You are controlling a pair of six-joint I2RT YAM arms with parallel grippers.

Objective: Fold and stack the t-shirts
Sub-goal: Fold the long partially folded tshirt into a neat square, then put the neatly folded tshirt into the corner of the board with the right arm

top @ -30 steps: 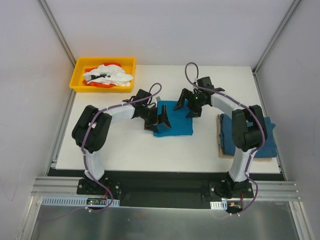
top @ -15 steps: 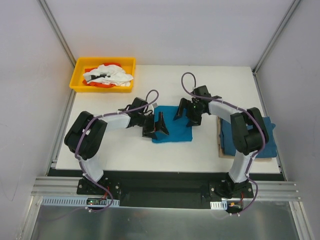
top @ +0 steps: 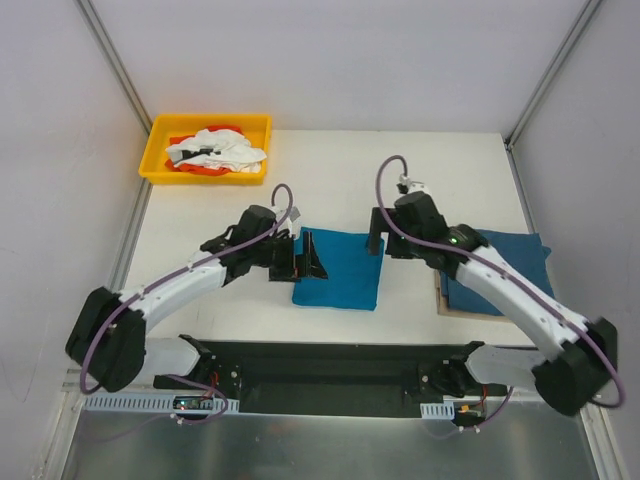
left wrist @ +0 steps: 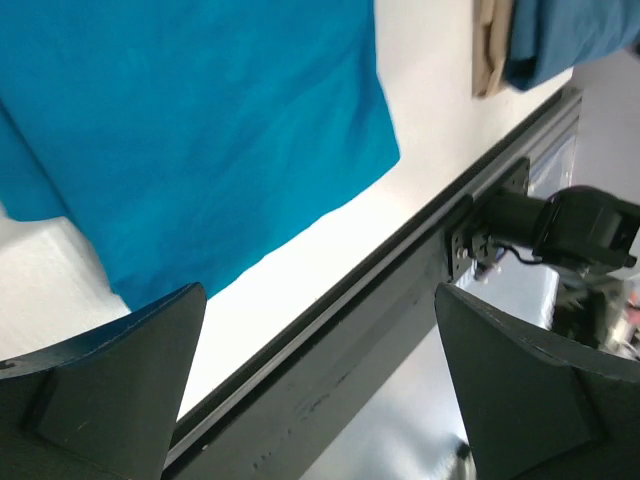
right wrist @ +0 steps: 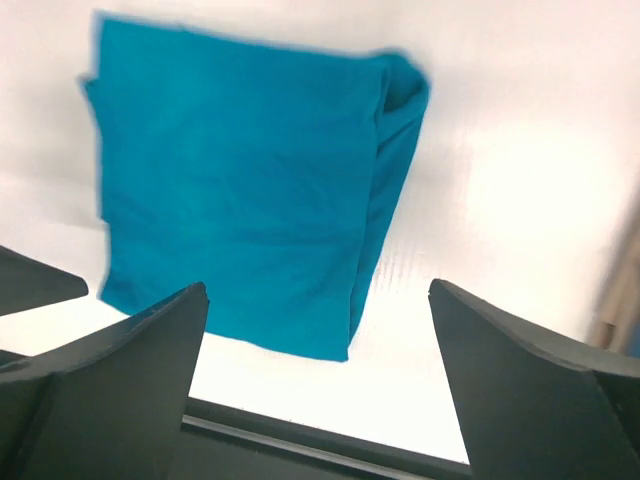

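Note:
I should next grab the folded teal-blue t-shirt with my right gripper by its edge [top: 378, 277] nearest the stack. I need to pinch its layers together so it can be stacked folded.
A folded teal-blue t-shirt [top: 338, 270] lies flat in the middle of the table. It also shows in the left wrist view [left wrist: 190, 130] and the right wrist view [right wrist: 240, 190]. A stack of folded blue t-shirts [top: 505, 270] lies on a brown board at the right. My left gripper [top: 300, 258] is open and empty at the shirt's left edge. My right gripper [top: 384, 238] is open and empty at the shirt's far right corner. Neither gripper holds cloth.
A yellow bin [top: 158, 150] with white and orange cloth stands at the far left corner. The brown board [top: 440, 290] under the stack lies near the right edge. The black rail [left wrist: 340, 350] runs along the near edge of the table.
Both arms have drawn back toward the near edge and spread apart. The folded shirt now lies a little nearer the front and flatter, free of both grippers.

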